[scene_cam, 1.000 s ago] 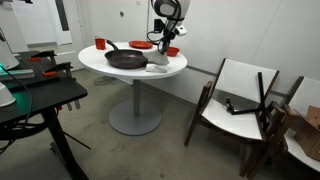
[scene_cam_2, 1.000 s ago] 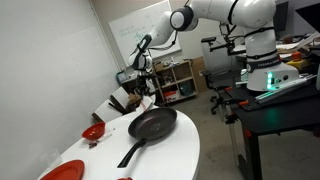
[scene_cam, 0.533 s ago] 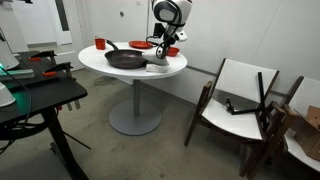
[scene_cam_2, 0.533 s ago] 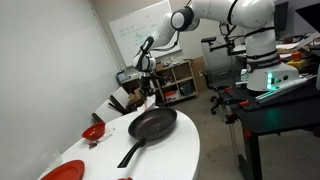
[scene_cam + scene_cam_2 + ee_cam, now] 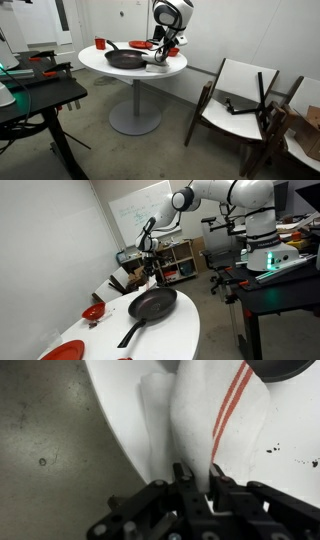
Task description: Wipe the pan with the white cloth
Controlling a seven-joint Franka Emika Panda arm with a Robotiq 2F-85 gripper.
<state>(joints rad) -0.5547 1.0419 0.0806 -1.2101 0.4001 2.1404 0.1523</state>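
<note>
I should open my gripper now. The lower folds of the white cloth are on the white tabletop beside the pan [image 5: 125,59], so the cloth would stay on the tabletop.
A black pan [image 5: 125,59] with a long handle sits on the round white table [image 5: 110,68]; it also shows in an exterior view [image 5: 152,305]. The white cloth [image 5: 205,415] with red stripes hangs from my gripper [image 5: 198,478], whose fingers are closed on its bunched end. In an exterior view the gripper [image 5: 160,54] holds the cloth [image 5: 157,63] just above the table's edge, beside the pan. In an exterior view the gripper [image 5: 151,272] is above the pan's far side.
A red plate [image 5: 141,45], a red cup [image 5: 100,43] and a red bowl [image 5: 173,51] stand on the table. A red bowl [image 5: 93,312] sits near the pan. White chairs [image 5: 240,95] stand nearby, and a black desk [image 5: 35,95] is beside the table.
The gripper has moved down slightly with the cloth, part of which still rests on the table. The pan has not moved.
</note>
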